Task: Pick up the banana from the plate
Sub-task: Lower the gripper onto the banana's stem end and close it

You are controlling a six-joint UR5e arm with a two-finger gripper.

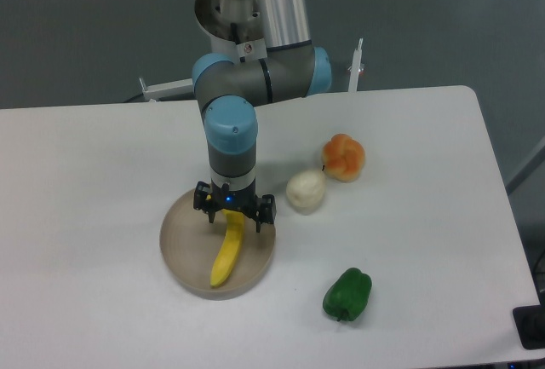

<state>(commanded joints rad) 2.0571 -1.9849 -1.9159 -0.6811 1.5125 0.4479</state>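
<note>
I need to pick the yellow banana up from the plate (182,245), so I will next grab it with my gripper by its upper end (233,218).
A bright-yellow banana (226,254) lies on the round beige-tan plate (182,245) at the front left of the white table, its length running from the plate's middle towards the front rim. My gripper (234,219) points straight down over the banana's far end. Its jaws stand open, one finger on each side of that end, low over the plate. The banana's far tip is hidden under the gripper body. I cannot tell whether the fingers touch the banana.
A pale cream ball (305,191) sits just right of the plate. A round orange fruit (343,157) lies behind it. A green pepper (347,294) lies at the front right. The table runs on below the plate to the picture's lower edge.
</note>
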